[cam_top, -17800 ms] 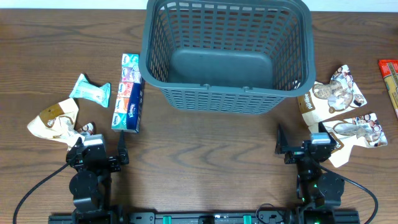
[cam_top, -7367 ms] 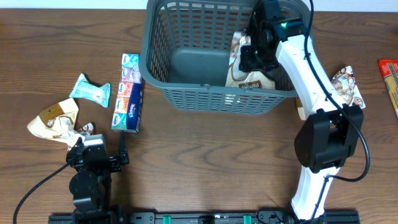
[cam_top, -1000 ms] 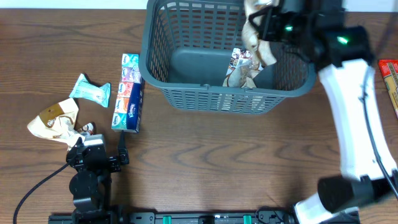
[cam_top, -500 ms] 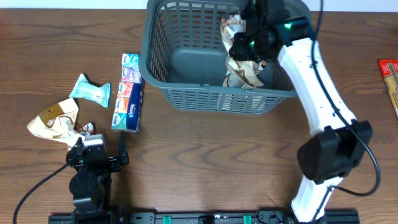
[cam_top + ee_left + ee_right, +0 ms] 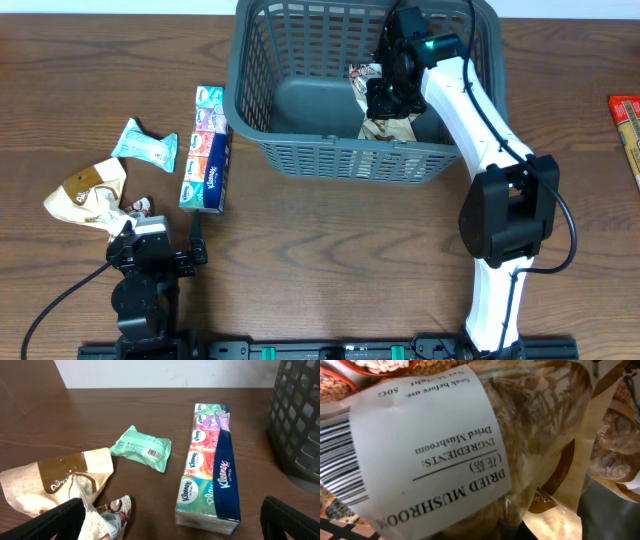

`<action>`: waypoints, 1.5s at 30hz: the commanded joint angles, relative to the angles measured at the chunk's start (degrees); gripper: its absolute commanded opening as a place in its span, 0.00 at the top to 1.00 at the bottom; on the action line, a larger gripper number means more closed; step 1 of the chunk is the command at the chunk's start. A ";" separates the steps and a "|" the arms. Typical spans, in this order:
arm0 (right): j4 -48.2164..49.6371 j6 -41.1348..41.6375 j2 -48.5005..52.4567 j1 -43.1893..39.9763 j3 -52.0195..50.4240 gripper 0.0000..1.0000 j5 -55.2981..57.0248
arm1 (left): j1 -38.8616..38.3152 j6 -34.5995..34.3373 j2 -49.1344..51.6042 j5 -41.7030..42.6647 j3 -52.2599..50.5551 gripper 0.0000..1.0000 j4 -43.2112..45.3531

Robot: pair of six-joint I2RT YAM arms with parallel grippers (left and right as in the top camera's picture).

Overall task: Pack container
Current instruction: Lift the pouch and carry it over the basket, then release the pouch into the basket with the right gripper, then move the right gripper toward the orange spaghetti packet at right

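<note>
My right gripper will let go of the dried mushroom packet [image 5: 470,450], because the packet hangs below the container's rim and close over the brown packet.
The container [image 5: 300,155] is a large dark grey lattice basket at the table's far middle. My right gripper [image 5: 380,92] reaches down inside its right half. It is shut on a clear dried mushroom packet [image 5: 361,73] with a white label, which fills the right wrist view [image 5: 435,445] and hides the fingers. Below it, a brown packet [image 5: 393,127] lies on the basket floor against the near wall. My left gripper [image 5: 160,248] rests open at the near left edge with nothing between its fingers; the left wrist view shows the container's wall [image 5: 300,420] at the far right.
Left of the basket lie a long Kleenex tissue pack [image 5: 207,150], a small green packet [image 5: 145,143] and a crumpled brown packet [image 5: 88,192]. A red packet [image 5: 625,115] sits at the right edge.
My right arm carried the mushroom packet from the table right of the basket leftwards and down into the basket. The left arm has not moved.
</note>
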 commanded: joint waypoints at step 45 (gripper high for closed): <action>-34.27 7.63 -18.25 -25.44 60.13 0.01 26.56 | 0.31 0.11 -0.35 0.37 -0.94 0.01 -1.22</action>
